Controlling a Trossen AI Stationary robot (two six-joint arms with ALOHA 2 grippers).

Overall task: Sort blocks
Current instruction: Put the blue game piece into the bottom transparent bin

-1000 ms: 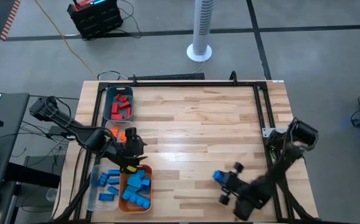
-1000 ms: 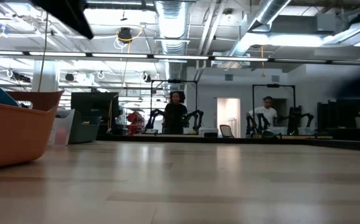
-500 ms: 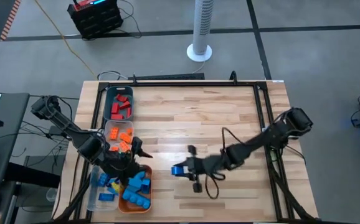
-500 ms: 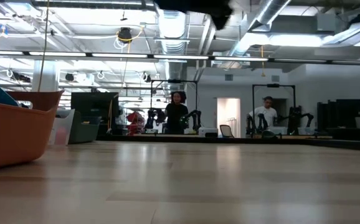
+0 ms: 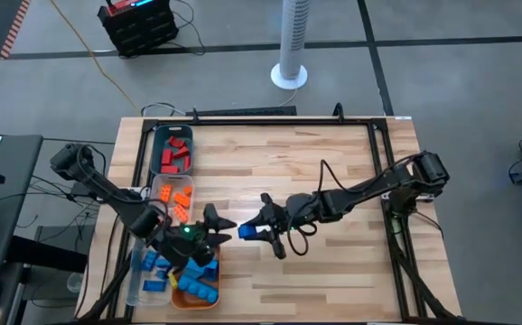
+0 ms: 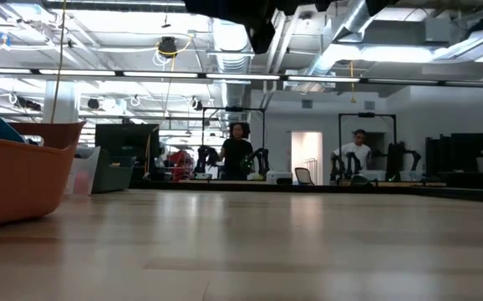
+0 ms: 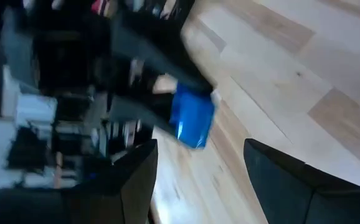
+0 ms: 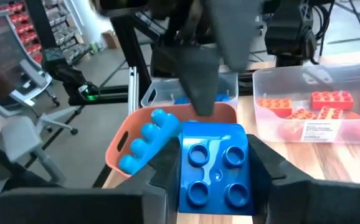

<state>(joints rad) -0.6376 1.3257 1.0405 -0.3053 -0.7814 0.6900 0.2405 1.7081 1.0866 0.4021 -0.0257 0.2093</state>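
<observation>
My left gripper is stopping short of the dark blue block [image 5: 247, 232] [image 7: 192, 118] and would miss if it closed now, so it needs to move toward the block before closing.
My right gripper [image 5: 254, 230] reaches across the middle of the table toward the left, shut on a dark blue four-stud block [image 5: 244, 233]. Facing it from the left, my left gripper [image 5: 222, 226] stands open just short of the block, above the orange tray [image 5: 181, 291] of light blue blocks. In the left wrist view the block [image 7: 192, 118] hangs ahead of my open fingers [image 7: 136, 183]. Red blocks [image 5: 175, 155] lie in a dark grey bin, and orange blocks [image 5: 178, 200] and blue blocks [image 5: 155, 264] in two clear bins, along the left edge. My right gripper pinches the dark blue block by two opposite sides [image 8: 185, 174] between its two fingers [image 8: 161, 171]. The fingers come nearly level from the table's right. The block is lifted clear of the table, studs [image 8: 216, 155] turned up toward the wrist.
The bins and the tray line the table's left edge; a black frame [image 5: 261, 120] runs around the table. In the low view the orange tray [image 6: 16, 171] stands at the left, bare wood fills the rest, and people stand far off in the room.
My right gripper has swung from the table's near right corner toward the left and up, carrying the blue block close to my left gripper. My left gripper has rolled about and shifted a little toward the right, from above the orange bin toward the block.
</observation>
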